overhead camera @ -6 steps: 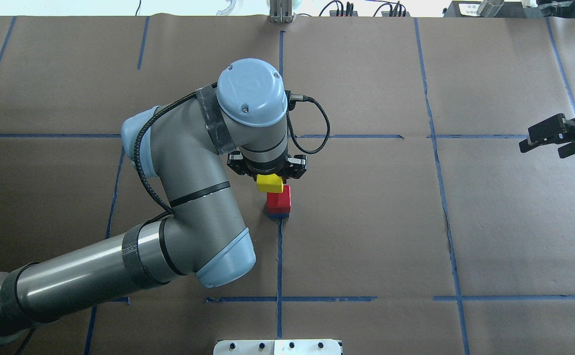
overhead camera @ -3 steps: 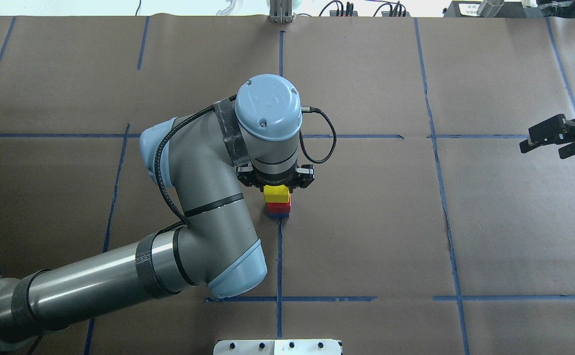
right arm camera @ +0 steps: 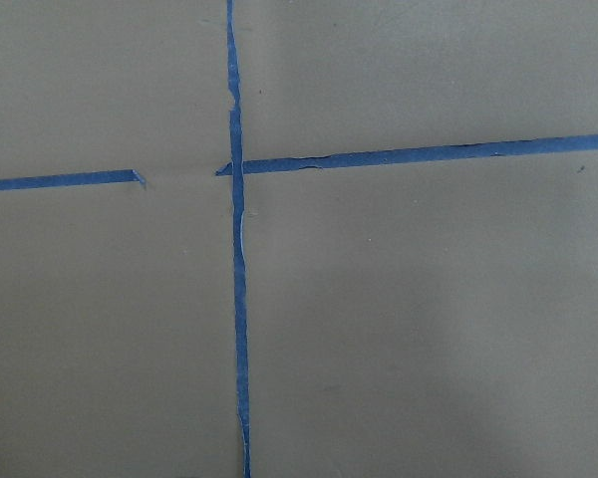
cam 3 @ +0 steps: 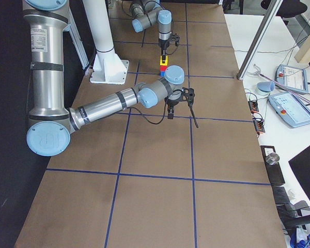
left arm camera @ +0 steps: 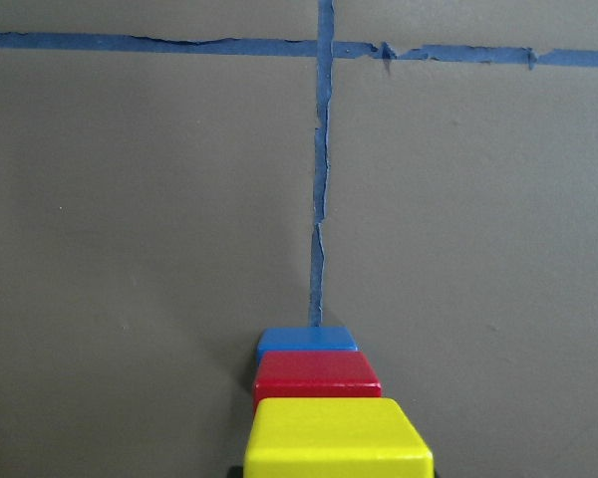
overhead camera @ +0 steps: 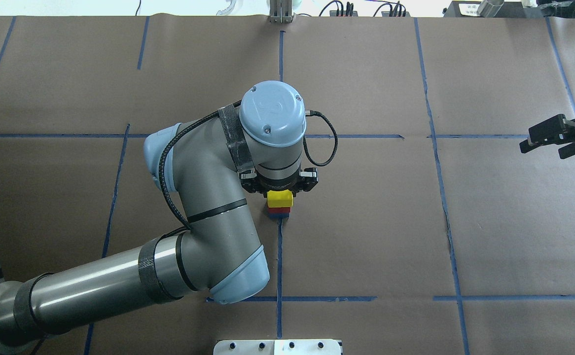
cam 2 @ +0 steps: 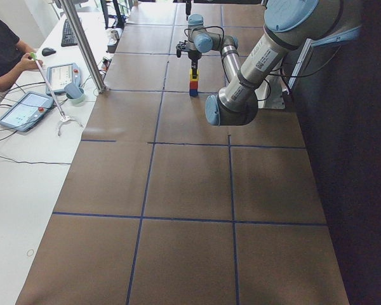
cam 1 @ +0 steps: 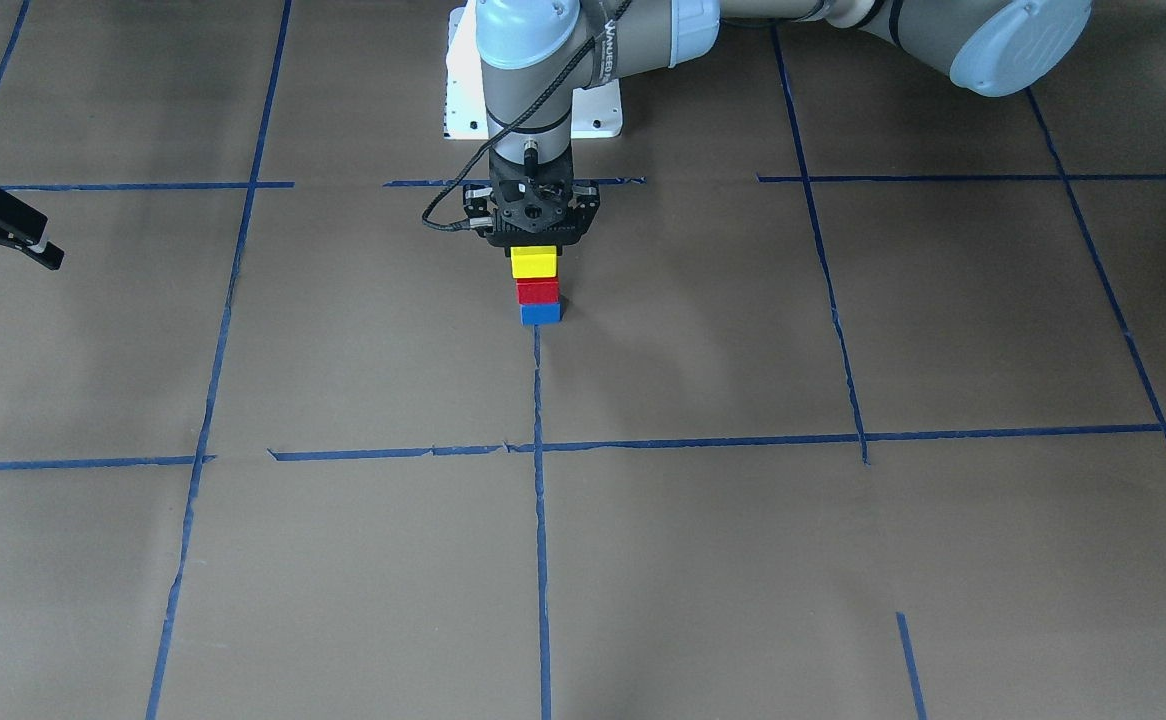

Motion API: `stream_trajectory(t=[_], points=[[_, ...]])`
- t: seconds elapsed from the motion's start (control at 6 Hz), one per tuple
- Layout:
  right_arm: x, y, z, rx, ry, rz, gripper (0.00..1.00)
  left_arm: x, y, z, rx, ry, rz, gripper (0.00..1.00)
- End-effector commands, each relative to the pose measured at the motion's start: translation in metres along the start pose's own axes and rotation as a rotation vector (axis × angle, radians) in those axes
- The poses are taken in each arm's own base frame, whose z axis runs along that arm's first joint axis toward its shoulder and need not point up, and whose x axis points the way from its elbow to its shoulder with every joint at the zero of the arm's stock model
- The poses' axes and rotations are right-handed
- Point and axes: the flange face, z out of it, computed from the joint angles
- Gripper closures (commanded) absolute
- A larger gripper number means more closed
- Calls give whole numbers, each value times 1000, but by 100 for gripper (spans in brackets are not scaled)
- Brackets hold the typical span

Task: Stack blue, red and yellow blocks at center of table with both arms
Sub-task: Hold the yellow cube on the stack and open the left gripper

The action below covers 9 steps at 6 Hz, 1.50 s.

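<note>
The yellow block is still a little above the red block, so it is too early for my left gripper to open. It should lower the yellow block onto the red block first.
A blue block sits on the table on the centre tape line, with a red block on top of it. My left gripper points straight down and is shut on a yellow block, held squarely over the red block, touching it or just above it. In the overhead view the yellow block covers most of the stack. The left wrist view shows yellow, red and blue in line. My right gripper is open and empty, far off at the table's right side.
Brown paper with blue tape lines covers the table. A white base plate sits at the near edge. Operators' tablets and cables lie on a side table beyond the far edge.
My left gripper has carried the yellow block to the right and down, from beside the stack's far left corner to directly over the red block. The right arm has not moved.
</note>
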Motion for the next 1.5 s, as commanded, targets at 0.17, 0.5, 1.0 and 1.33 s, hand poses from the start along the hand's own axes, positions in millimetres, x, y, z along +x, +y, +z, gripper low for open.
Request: stream_trajectory(t=[0.17, 0.5, 1.0, 1.33], points=[[0, 0, 0, -1, 1, 1, 0, -2, -2, 2, 19, -7, 4, 94], [1, 0, 0, -1, 1, 1, 0, -3, -3, 4, 22, -10, -1, 92], [1, 1, 0, -1, 1, 2, 0, -1, -1, 4, 31, -9, 4, 0], [0, 1, -1, 0, 0, 0, 0, 1, 5, -22, 48, 37, 16, 0]])
